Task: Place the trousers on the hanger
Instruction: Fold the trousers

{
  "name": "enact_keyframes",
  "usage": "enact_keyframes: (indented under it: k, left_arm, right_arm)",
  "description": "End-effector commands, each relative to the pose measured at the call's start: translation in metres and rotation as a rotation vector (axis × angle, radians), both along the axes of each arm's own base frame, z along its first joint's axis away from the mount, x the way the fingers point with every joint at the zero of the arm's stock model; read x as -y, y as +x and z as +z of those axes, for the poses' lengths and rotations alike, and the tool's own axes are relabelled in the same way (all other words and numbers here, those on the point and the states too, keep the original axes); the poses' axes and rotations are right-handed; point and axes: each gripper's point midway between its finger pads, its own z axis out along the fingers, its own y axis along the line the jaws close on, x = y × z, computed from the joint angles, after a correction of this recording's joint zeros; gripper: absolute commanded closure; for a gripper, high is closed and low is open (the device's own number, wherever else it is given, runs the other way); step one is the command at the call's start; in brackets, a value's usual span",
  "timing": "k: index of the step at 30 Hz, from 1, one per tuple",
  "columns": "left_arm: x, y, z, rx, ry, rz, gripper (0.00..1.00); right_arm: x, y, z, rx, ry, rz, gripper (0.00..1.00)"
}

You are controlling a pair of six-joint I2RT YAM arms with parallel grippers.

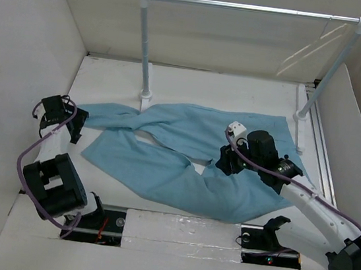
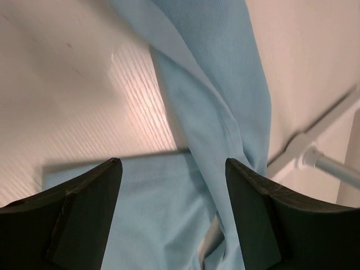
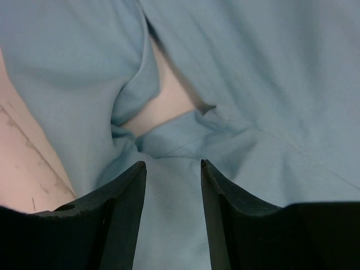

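My left gripper grabs the rail-side trouser leg by its folded edge near the end [image 1: 91, 117] next, to straighten that leg for the hanger.
The light blue trousers [image 1: 184, 159] lie spread flat across the middle of the table, legs pointing left. The thin cream-white hanger [image 1: 303, 50] hangs from the right end of the rail, far from both grippers. My left gripper [image 1: 75, 129] is open and empty over the leg ends at the left. In the left wrist view the gripper [image 2: 171, 163] hovers above the trousers [image 2: 214, 112]. My right gripper [image 1: 225, 161] is open, low over the crotch area. In the right wrist view the gripper [image 3: 173, 164] has the trousers [image 3: 253, 84] between and under its fingers, not pinched.
A tall silver-barred rail [image 1: 250, 8] on white posts stands at the back, with its feet by the trousers' upper edge [image 1: 146, 94]. A rail foot shows in the left wrist view [image 2: 315, 158]. White walls enclose the table on the left, back and right.
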Motion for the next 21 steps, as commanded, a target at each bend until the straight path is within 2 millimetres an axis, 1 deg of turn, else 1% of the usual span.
enact_keyframes:
  k: [1,2,3,4,5,6,7,8,9,10,11,12,13,14,15,16,17,18,19,20,21]
  left_arm:
    - [-0.025,0.012,0.025,0.006,0.072,0.064,0.31]
    - [-0.030,0.013,0.021,-0.008,0.083,0.083,0.31]
    - [-0.031,0.015,0.020,-0.010,0.079,0.087,0.32]
    - [-0.040,0.017,0.020,-0.017,0.107,0.116,0.32]
    - [-0.043,0.018,0.017,-0.029,0.108,0.126,0.32]
    - [-0.046,0.019,0.003,-0.069,0.096,0.140,0.32]
    - [-0.050,0.027,0.006,-0.062,0.099,0.140,0.32]
    - [-0.053,0.030,-0.009,-0.101,0.089,0.141,0.32]
    - [-0.056,0.035,-0.010,-0.106,0.087,0.142,0.34]
    - [-0.060,0.044,-0.008,-0.097,0.091,0.145,0.35]
    - [-0.063,0.047,-0.020,-0.127,0.080,0.146,0.36]
    - [-0.065,0.051,-0.022,-0.130,0.079,0.150,0.39]
    - [-0.069,0.060,-0.017,-0.118,0.084,0.151,0.40]
    - [-0.071,0.062,-0.020,-0.124,0.084,0.151,0.41]
    - [-0.073,0.065,-0.028,-0.142,0.079,0.153,0.42]
    - [-0.078,0.071,-0.023,-0.133,0.090,0.153,0.44]
    - [-0.079,0.074,-0.028,-0.142,0.090,0.151,0.46]
    - [-0.081,0.077,-0.027,-0.141,0.092,0.149,0.60]
    - [-0.084,0.083,-0.022,-0.129,0.103,0.143,0.70]
    - [-0.086,0.085,-0.020,-0.132,0.104,0.140,0.96]
    - [-0.086,0.085,-0.020,-0.132,0.104,0.140,0.97]
  right_arm:
    - [-0.019,-0.010,-0.002,0.023,0.058,0.123,0.51]
    - [-0.020,-0.012,-0.004,0.019,0.052,0.138,0.53]
    - [-0.020,-0.012,-0.005,0.018,0.045,0.147,0.56]
    - [-0.020,-0.010,-0.008,0.019,0.031,0.155,0.58]
    - [-0.021,-0.008,-0.008,0.024,0.029,0.156,0.60]
    - [-0.021,-0.002,-0.005,0.033,0.030,0.140,0.61]
    - [-0.021,0.001,-0.008,0.022,0.018,0.134,0.61]
    - [-0.022,0.002,-0.008,0.016,0.011,0.138,0.61]
    - [-0.021,0.009,0.000,0.031,0.011,0.129,0.62]
    - [-0.021,0.010,0.000,0.028,0.004,0.128,0.61]
    - [-0.021,0.012,0.000,0.025,-0.001,0.124,0.61]
    - [-0.024,0.011,-0.001,0.025,-0.005,0.129,0.61]
    - [-0.023,0.013,-0.002,0.024,-0.007,0.112,0.61]
    - [-0.023,0.013,-0.004,0.015,-0.007,0.109,0.61]
    - [-0.023,0.012,-0.007,0.002,-0.010,0.105,0.61]
    - [-0.023,0.011,-0.009,-0.011,-0.006,0.097,0.61]
    - [-0.023,0.011,-0.010,-0.016,-0.004,0.089,0.61]
    - [-0.025,0.009,-0.010,-0.017,-0.002,0.093,0.61]
    - [-0.024,0.009,-0.011,-0.024,0.000,0.084,0.61]
    - [-0.026,0.006,-0.013,-0.031,-0.001,0.087,0.61]
    - [-0.026,0.006,-0.013,-0.031,-0.001,0.087,0.61]
